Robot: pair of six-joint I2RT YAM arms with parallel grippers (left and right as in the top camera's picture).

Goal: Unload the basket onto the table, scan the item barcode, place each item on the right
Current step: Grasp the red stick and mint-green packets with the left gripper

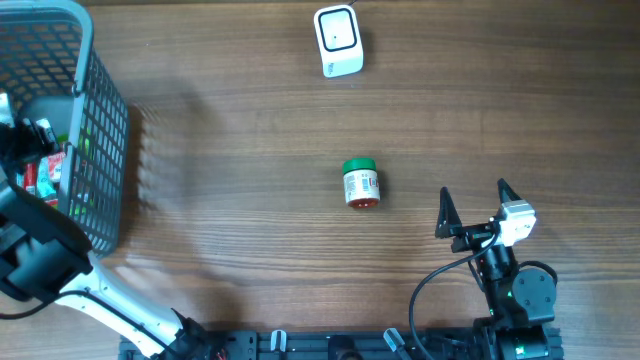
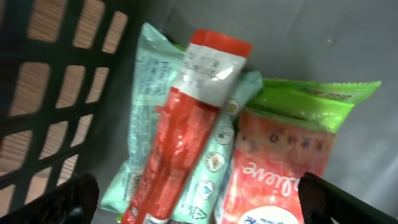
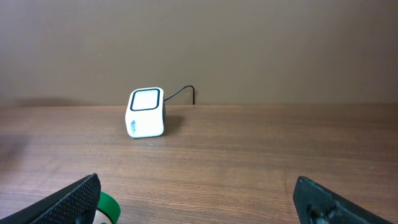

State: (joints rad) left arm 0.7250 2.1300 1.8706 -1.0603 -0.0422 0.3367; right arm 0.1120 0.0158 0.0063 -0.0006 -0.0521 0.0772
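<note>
The robot's left hand should grab the red packet (image 2: 186, 124) by its red body (image 2: 173, 160) next. The packet's white printed end then stays free for the scanner.
My left gripper (image 2: 200, 208) hangs open inside the grey basket (image 1: 100, 130), just above a pile of packets. A red packet (image 2: 186, 124) lies across a mint-green one (image 2: 146, 93), beside an orange-red pack (image 2: 280, 165) and a lime-green pack (image 2: 314, 102). Nothing sits between the fingers. The white barcode scanner (image 1: 338, 40) stands at the table's far edge, also seen as the scanner (image 3: 147, 112) in the right wrist view. A small jar with a green lid (image 1: 360, 184) lies mid-table. My right gripper (image 1: 472, 208) is open and empty, to the right of the jar.
The basket wall (image 2: 56, 93) rises close on the left of my left gripper. The scanner's cable (image 3: 186, 92) runs off behind it. Bare wooden tabletop (image 1: 250, 130) lies between the basket, the jar and the scanner.
</note>
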